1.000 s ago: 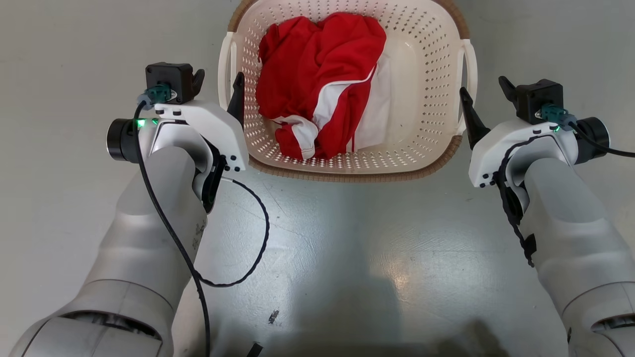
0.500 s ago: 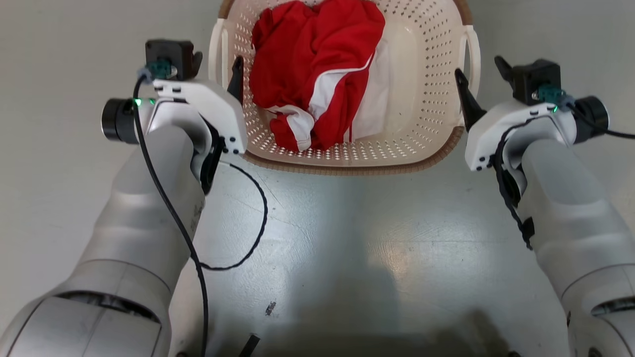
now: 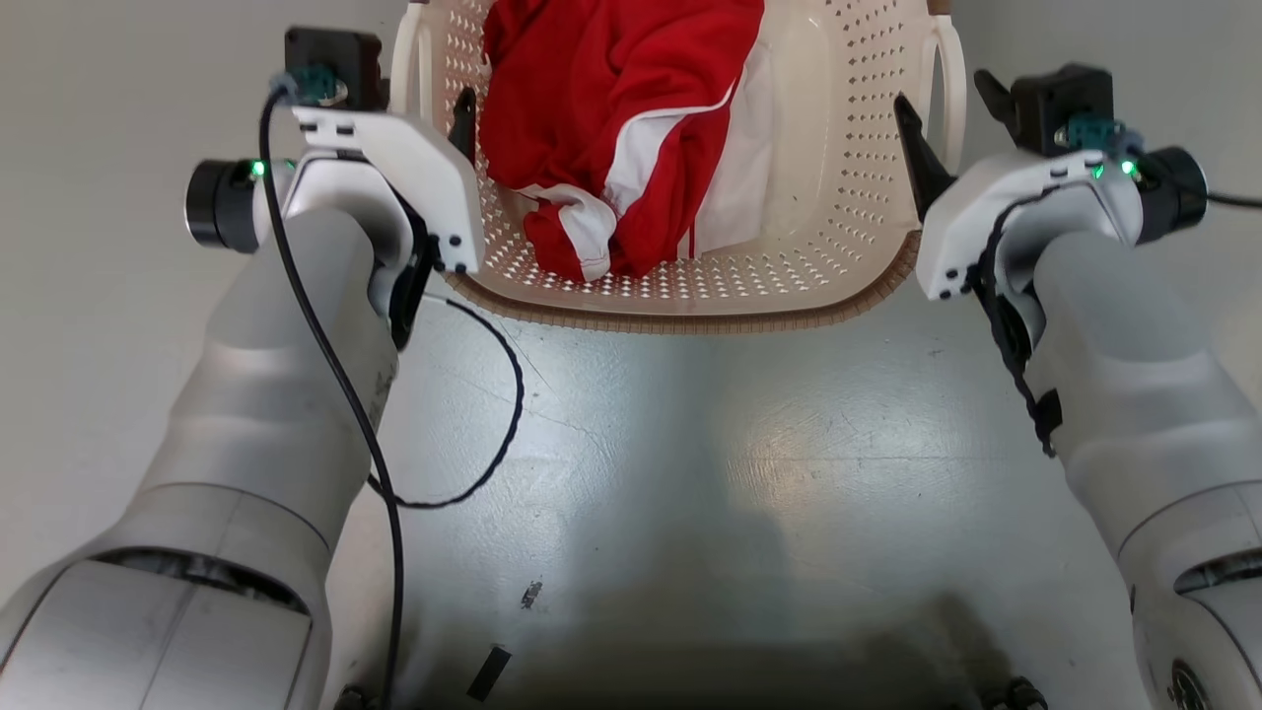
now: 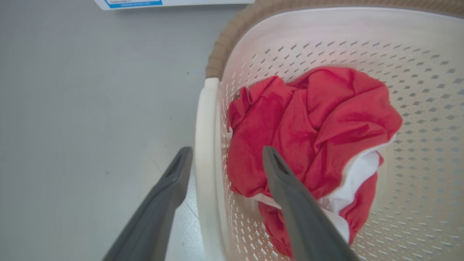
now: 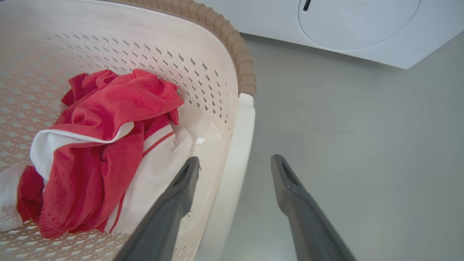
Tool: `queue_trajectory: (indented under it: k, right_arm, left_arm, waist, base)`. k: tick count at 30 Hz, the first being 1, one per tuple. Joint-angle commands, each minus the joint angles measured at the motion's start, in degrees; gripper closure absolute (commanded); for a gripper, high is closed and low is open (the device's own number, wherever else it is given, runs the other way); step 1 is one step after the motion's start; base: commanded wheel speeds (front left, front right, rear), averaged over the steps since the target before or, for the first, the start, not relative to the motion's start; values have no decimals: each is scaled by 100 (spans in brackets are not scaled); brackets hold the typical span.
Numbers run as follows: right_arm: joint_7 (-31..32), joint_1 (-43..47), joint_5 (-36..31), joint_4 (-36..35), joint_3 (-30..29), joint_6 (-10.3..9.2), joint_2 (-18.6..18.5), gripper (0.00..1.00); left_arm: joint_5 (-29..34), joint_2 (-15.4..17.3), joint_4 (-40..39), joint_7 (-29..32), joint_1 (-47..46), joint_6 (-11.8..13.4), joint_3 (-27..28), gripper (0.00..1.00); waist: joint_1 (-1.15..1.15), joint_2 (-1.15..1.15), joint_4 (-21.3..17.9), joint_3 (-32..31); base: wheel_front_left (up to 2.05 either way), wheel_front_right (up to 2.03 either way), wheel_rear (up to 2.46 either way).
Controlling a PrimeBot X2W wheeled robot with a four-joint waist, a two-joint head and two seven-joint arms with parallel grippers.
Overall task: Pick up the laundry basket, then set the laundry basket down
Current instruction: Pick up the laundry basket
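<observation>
The basket's body with its holes spreads far wider than my open fingers. My left gripper will next pick up the laundry basket by its slim white handle.
The laundry basket is cream-white and perforated with a brown woven-look rim, and it stands on the grey floor ahead of me. A red and white garment lies inside it. My left gripper is open astride the basket's left white handle, one finger outside, one inside the wall. My right gripper is open likewise astride the right handle. In both wrist views a gap shows between each finger and its handle.
A white washing machine stands beyond the basket on the right. A white panel with a blue label lies at the far left. My left arm's black cable loops over the floor; small dark scraps lie near me.
Both grippers have moved down at the basket's sides, lower over the handles. The whole head view has shifted, so the basket sits higher in the picture. Both grippers stay open.
</observation>
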Motion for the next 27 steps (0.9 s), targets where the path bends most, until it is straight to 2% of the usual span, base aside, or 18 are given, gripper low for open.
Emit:
queue_trajectory:
  k: [1, 16, 27]
  right_arm:
    - [60, 76, 131, -21, 127, 34, 151, 0]
    - [590, -74, 1054, -81, 909, 34, 152, 0]
    - [696, -83, 1407, -105, 1232, 34, 152, 0]
  left_arm:
    - [-74, 189, -35, 55, -35, -16, 66, 0]
    - [22, 277, -1, 688, -224, -11, -214, 0]
    - [22, 361, 7, 865, -283, -20, -337, 0]
  waist:
    - [0, 0, -5, 23]
    - [0, 0, -89, 138]
    - [0, 0, -171, 141]
  base:
    - [0, 0, 0]
    - [0, 0, 0]
    - [0, 0, 0]
